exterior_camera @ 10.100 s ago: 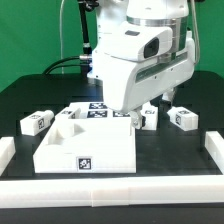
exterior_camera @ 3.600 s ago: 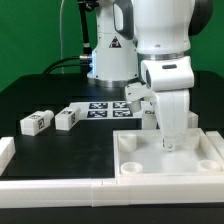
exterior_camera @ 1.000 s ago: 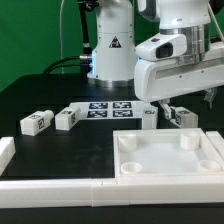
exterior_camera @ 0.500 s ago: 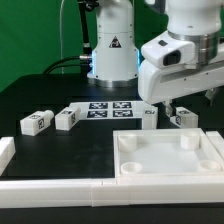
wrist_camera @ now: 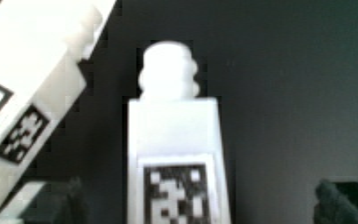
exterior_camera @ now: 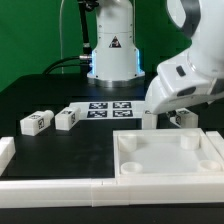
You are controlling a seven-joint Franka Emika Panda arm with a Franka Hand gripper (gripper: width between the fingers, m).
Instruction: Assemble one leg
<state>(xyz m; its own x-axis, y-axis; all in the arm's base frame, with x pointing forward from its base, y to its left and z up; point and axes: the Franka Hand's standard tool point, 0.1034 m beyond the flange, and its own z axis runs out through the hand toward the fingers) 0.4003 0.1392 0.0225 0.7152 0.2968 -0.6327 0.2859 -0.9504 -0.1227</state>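
My gripper grabs the white leg by its tagged body (exterior_camera: 186, 119) (wrist_camera: 178, 188) next, so the leg's ribbed peg stays free to enter the panel's socket.
In the wrist view a white leg (wrist_camera: 176, 150) lies between my fingers, with a ribbed peg at its far end and a square tag on its face. My gripper (wrist_camera: 202, 205) is open; its dark fingertips (wrist_camera: 51, 205) stand wide of the leg on both sides and do not touch it. A second tagged leg (wrist_camera: 30, 90) lies beside it. In the exterior view my gripper (exterior_camera: 168, 115) hangs low over two legs (exterior_camera: 150, 120) (exterior_camera: 185, 117) on the right; the arm hides its jaws. Two more legs (exterior_camera: 37, 122) (exterior_camera: 66, 118) lie on the left.
The large white square panel (exterior_camera: 170, 170) with round corner sockets lies at the front right. The marker board (exterior_camera: 110, 108) lies at the back middle. White bars (exterior_camera: 50, 187) border the table's front and left side (exterior_camera: 5, 150). The robot base (exterior_camera: 110, 50) stands behind.
The arm has tilted and swung to the exterior view's right. The hand has come down closer to the two legs behind the panel. The legs have not moved, but the panel has moved to the front right.
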